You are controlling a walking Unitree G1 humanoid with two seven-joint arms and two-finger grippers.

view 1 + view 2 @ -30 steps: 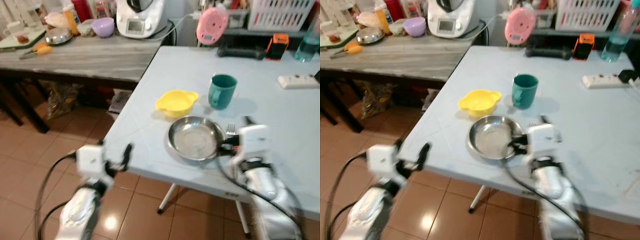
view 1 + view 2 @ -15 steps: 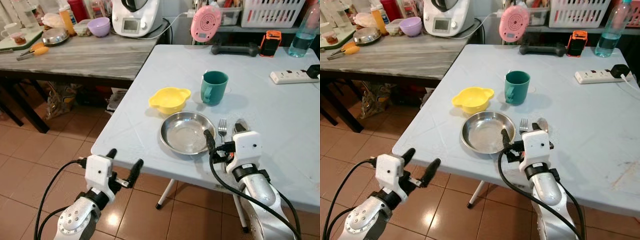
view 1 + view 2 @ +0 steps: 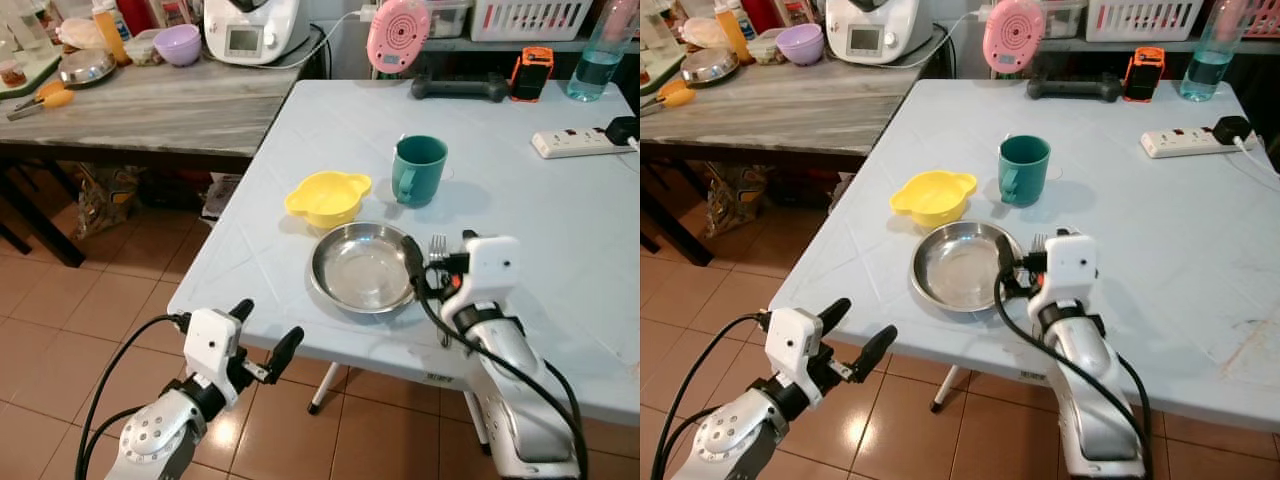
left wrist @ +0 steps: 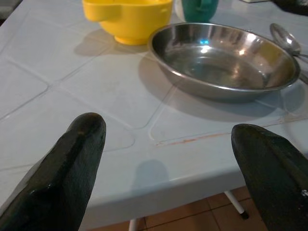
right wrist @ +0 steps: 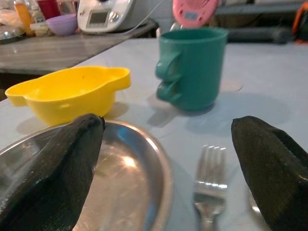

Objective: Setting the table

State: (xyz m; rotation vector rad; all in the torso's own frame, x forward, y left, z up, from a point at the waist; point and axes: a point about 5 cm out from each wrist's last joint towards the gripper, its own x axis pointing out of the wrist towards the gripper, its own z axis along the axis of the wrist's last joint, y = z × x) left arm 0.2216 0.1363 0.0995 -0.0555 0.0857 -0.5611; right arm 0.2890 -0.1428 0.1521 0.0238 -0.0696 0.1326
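Observation:
My right gripper grabs the steel plate by its rim (image 5: 163, 173) beside the fork next, to carry it away from the white table.
A steel plate (image 3: 362, 268) lies near the front edge of the pale blue table (image 3: 560, 230). Just behind it are a yellow bowl (image 3: 327, 197) and a green mug (image 3: 417, 169). A fork (image 3: 437, 245) lies right of the plate, and a spoon (image 4: 284, 36) lies beside the fork. My right gripper (image 3: 437, 256) is open and low over the fork, with one finger (image 3: 411, 260) at the plate's right rim. It holds nothing. My left gripper (image 3: 266, 328) is open and empty, just above the table's front edge, facing the plate (image 4: 221, 60).
At the table's back are a power strip (image 3: 578, 142), a water bottle (image 3: 592, 65), an orange-black device (image 3: 530, 72) and a pink appliance (image 3: 398, 35). A wooden side table (image 3: 150, 105) with a kitchen machine (image 3: 250, 28) and a purple bowl (image 3: 178, 44) stands to the left. Tiled floor lies below.
The view has shifted and sharpened. My right gripper has moved a little farther over the table, from the plate's near right side to over the fork. Both grippers stay open.

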